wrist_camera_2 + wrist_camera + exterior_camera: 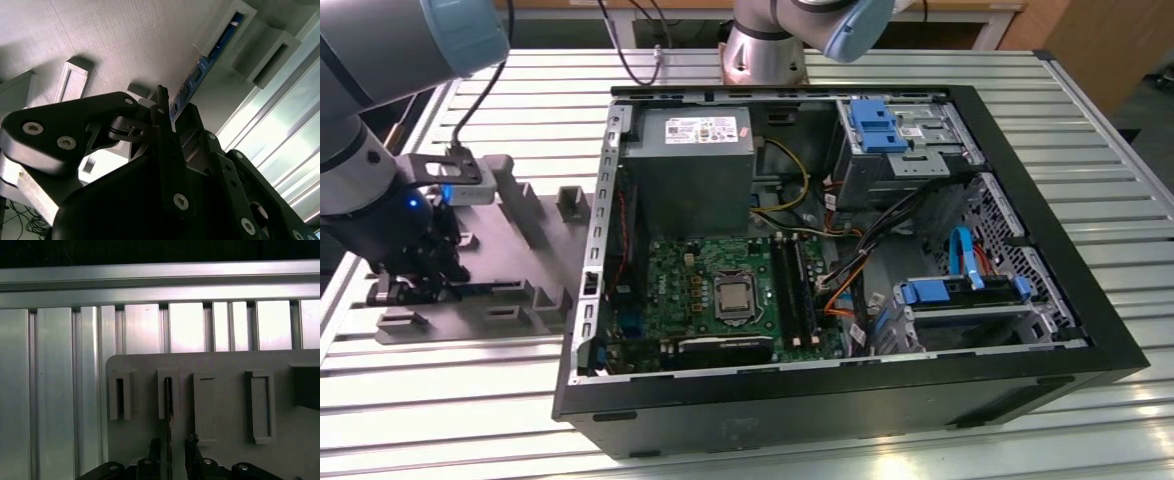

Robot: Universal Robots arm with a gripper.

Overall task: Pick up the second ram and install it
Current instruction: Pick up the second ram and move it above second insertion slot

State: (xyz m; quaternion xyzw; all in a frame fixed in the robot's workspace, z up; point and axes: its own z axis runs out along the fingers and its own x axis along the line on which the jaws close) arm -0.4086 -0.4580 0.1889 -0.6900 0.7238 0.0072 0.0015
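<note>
The second ram needs installing, so my gripper should next grab its middle part (169, 450) between the two holder slots.
The second ram (168, 395) stands on edge in a slot of the grey holder plate (225, 390), seen end-on as a thin dark strip. In the second wrist view the second ram (200, 70) shows a blue-green face running from its slot toward the fingers. My gripper (172, 447) straddles the lower end of the stick, one finger on each side with small gaps, so it is open. In the exterior view my gripper (416, 285) is down on the holder plate (507, 250), at the exterior view's left of the computer case.
The open black computer case (854, 390) lies on the slatted metal table (454, 420). Inside it are the green motherboard (700, 270), black memory slots (794, 290), a grey power supply (687, 160) and blue drive brackets (947, 290). Other empty slots (120, 395) line the plate.
</note>
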